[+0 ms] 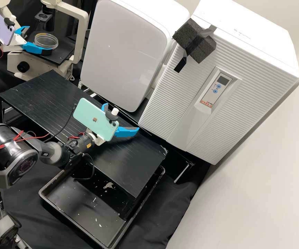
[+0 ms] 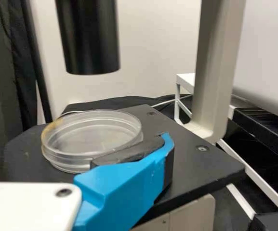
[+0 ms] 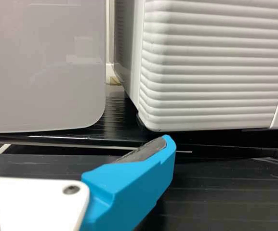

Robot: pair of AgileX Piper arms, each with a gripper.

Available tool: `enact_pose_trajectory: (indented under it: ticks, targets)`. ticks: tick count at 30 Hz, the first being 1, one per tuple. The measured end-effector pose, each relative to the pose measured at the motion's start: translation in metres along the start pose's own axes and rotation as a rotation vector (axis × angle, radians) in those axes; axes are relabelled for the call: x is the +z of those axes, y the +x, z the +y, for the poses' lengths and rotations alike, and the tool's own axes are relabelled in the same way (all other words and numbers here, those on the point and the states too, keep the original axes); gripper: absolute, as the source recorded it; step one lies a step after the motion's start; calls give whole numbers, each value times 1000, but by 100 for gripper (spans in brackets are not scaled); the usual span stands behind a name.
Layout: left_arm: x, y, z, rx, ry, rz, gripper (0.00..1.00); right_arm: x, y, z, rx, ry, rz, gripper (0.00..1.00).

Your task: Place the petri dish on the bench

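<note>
The petri dish needs to go on the black bench. My left gripper will next grab it by its round side [image 1: 54, 45] [image 2: 64, 160].
My left gripper [image 1: 39, 39] is at the microscope stage at the upper left of the high view, its fingers open around the clear round petri dish [image 1: 46, 40]. In the left wrist view, the dish [image 2: 91, 137] lies flat over the dark stage; one blue finger of the left gripper [image 2: 76, 139] overlaps its rim, and whether they touch I cannot tell. The right gripper [image 1: 122, 118] stands open above the black bench [image 1: 35, 95], holding nothing. In the right wrist view, bare bench [image 3: 225, 192] lies beyond the right gripper [image 3: 76, 139].
The microscope's dark stage [image 2: 201, 166] is under the dish, with a black cylinder [image 2: 88, 38] above and an upright pillar [image 2: 218, 67] beside it. Two white appliances, one rounded [image 1: 125, 52] and one ribbed [image 1: 177, 100], stand behind the bench. A black tray [image 1: 84, 214] is below its front edge.
</note>
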Motion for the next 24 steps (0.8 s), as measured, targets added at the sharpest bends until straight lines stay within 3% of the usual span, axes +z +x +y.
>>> enact_pose_trajectory:
  ticks: [9,17,24]
  targets:
    - [5,10,-10,-11,-35,1,100,0,0,0,0,0,0,100]
    - [13,15,-20,25,-65,-22,100,0,0,0,0,0,0,100]
    - [15,17,-23,49,-53,-27,100,0,0,0,0,0,0,100]
